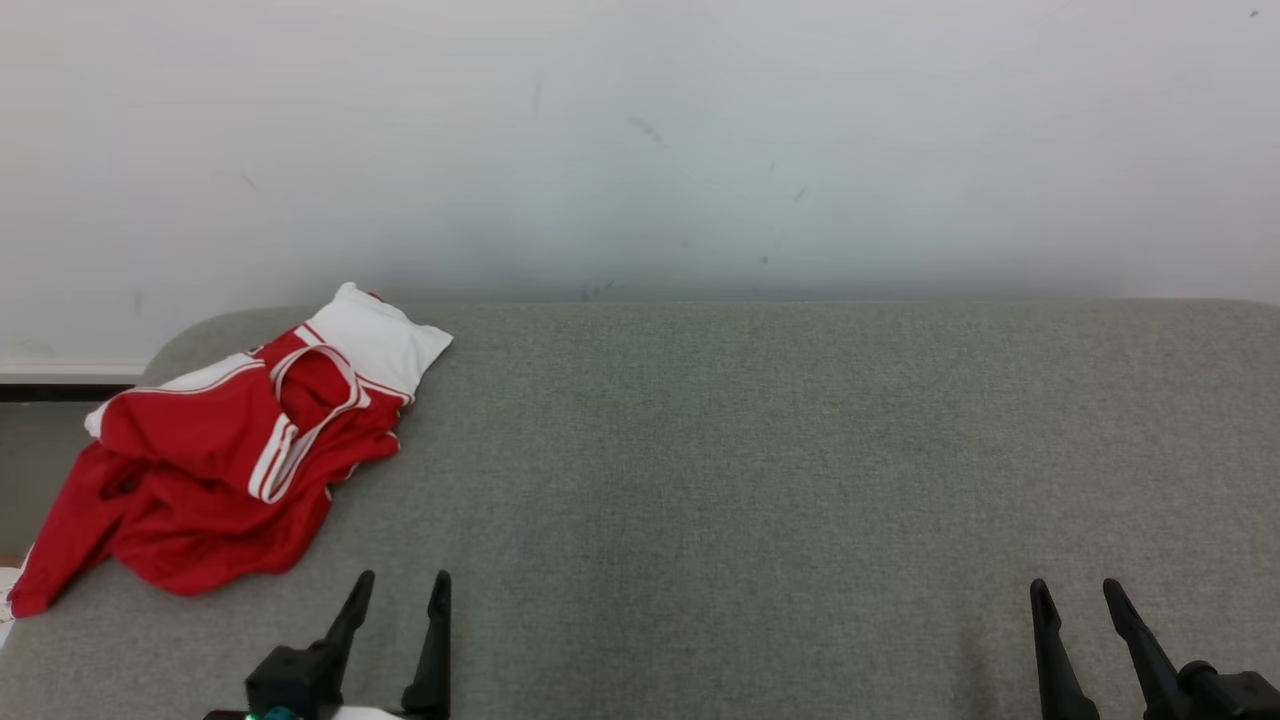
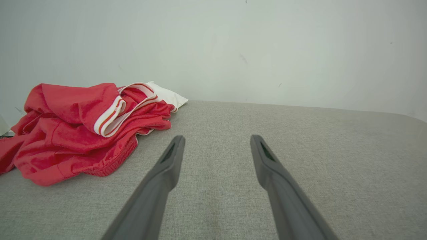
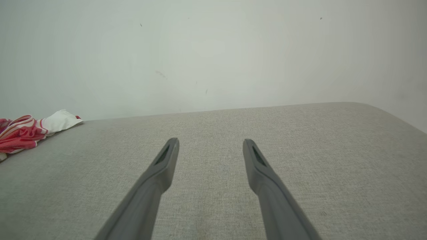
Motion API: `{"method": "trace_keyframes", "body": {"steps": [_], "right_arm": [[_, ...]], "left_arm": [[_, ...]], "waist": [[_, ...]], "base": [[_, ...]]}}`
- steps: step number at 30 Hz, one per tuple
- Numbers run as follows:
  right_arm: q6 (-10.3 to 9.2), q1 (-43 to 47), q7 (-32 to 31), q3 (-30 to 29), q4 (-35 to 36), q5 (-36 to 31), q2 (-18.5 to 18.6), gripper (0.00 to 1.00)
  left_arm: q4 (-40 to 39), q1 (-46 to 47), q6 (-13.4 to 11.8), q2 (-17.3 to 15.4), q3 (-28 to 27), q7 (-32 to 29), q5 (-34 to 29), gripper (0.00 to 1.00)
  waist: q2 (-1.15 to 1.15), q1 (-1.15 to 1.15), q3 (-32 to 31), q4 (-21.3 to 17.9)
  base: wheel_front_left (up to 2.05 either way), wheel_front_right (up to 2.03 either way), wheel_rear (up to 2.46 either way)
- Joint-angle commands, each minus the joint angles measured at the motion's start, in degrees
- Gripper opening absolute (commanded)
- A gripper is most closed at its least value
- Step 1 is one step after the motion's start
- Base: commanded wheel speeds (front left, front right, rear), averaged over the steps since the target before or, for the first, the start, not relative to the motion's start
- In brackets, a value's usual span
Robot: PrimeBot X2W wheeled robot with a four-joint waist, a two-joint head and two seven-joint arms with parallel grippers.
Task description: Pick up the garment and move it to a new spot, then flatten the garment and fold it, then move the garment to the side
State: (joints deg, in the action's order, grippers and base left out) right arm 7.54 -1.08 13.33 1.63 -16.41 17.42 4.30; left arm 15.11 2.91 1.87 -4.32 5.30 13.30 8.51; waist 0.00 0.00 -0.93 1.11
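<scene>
My left gripper is to take the garment next by the striped trim (image 1: 355, 388), which sticks up in a loop while the red cloth (image 1: 198, 528) lies slumped around it.
A red garment (image 1: 210, 460) with white panels and striped trim lies crumpled at the far left of the grey padded table (image 1: 760, 480), one edge hanging over the table's left side. The left wrist view shows the garment (image 2: 73, 130) to the left of my fingers. Its white end (image 3: 60, 120) shows at the left edge of the right wrist view. My left gripper (image 1: 402, 585) is open with nothing between its fingers, just right of and nearer than the garment, apart from it. My right gripper (image 1: 1078, 592) is open and empty over bare table at the lower right.
A pale wall (image 1: 640, 150) rises right behind the table's far edge. The table's left corner is rounded, with a dark gap and floor beyond it (image 1: 30, 470). Bare grey surface stretches from the garment to the right edge.
</scene>
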Motion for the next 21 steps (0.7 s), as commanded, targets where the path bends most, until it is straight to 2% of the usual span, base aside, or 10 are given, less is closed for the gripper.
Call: {"method": "trace_keyframes", "body": {"steps": [1, 14, 21], "right_arm": [[-0.09, 0.5, 0.7, -0.3, -0.1, -1.1, 0.3, 1.00], [-0.10, 0.9, 2.0, 0.0, -0.7, -4.4, 0.2, 1.00], [-0.10, 1.0, 1.9, 0.2, -0.9, -3.2, 0.5, 1.00]], "left_arm": [[0.2, -0.6, -0.1, -0.2, -0.1, 0.7, -1.5, 1.00], [0.9, -0.6, 0.3, -0.1, 0.0, 2.0, -7.1, 1.00], [1.2, -0.7, 0.7, 0.2, -0.5, 1.9, -6.0, 1.00]], "waist": [[0.00, 0.00, 0.0, -0.1], [0.00, 0.00, 0.1, -0.5], [0.00, 0.00, 0.2, -0.4]], "base": [[0.00, 0.00, 0.00], [0.00, 0.00, 0.00], [0.00, 0.00, 0.00]]}}
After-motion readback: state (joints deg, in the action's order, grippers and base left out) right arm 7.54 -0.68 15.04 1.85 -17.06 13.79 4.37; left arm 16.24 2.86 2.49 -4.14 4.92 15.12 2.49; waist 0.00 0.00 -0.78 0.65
